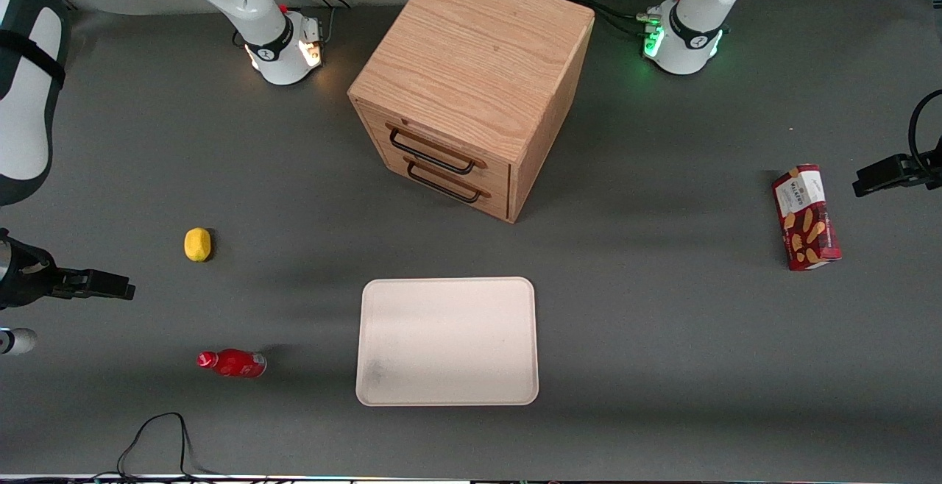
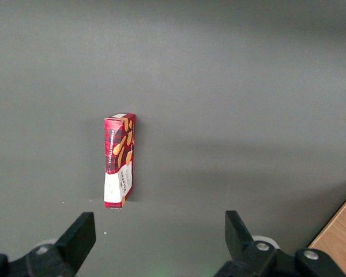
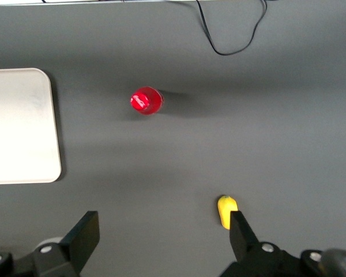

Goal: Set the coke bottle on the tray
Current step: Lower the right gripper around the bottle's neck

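Note:
The coke bottle needs to go on the tray [image 1: 447, 340], so my right gripper needs to grab it by its red cap end [image 1: 206, 360] next.
The coke bottle [image 1: 232, 363], small and red with a red cap, stands upright on the grey table, beside the tray and toward the working arm's end. It also shows in the right wrist view [image 3: 146, 101]. The cream tray [image 1: 447, 340] lies flat nearer the front camera than the cabinet, with nothing on it; one end of it shows in the right wrist view [image 3: 20, 127]. My right gripper [image 1: 110, 285] hangs above the table at the working arm's end, farther from the camera than the bottle and apart from it. It shows open and empty in its wrist view [image 3: 163, 231].
A yellow lemon-sized object [image 1: 197, 243] lies near the gripper, just by one finger [image 3: 226, 210]. A wooden two-drawer cabinet [image 1: 471, 87] stands mid-table. A red snack box [image 1: 806, 217] lies toward the parked arm's end. A black cable [image 1: 158, 440] loops at the table's front edge.

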You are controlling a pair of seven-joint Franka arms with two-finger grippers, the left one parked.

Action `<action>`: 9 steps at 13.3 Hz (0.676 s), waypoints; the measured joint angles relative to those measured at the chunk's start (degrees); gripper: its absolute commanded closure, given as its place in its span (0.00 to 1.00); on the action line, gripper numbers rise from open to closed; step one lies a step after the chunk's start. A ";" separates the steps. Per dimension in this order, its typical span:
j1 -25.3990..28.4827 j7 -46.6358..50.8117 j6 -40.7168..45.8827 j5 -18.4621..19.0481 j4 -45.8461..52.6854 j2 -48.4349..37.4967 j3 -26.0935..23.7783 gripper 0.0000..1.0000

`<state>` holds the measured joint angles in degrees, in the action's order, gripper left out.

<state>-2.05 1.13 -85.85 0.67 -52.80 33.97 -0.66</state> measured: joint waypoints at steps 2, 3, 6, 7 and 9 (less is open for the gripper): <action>0.15 0.82 -1.87 0.00 0.01 1.28 -0.81 0.00; 0.37 0.99 -2.93 0.00 0.03 2.32 -0.96 0.00; 0.95 1.05 -5.70 0.00 0.11 5.29 -1.15 0.00; 1.18 1.05 -6.60 0.00 0.14 6.12 -1.17 0.00; 1.47 1.05 -9.10 0.00 0.19 8.07 -1.21 0.00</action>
<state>-0.58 2.18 -94.96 0.67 -52.61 42.04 -1.87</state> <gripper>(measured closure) 0.000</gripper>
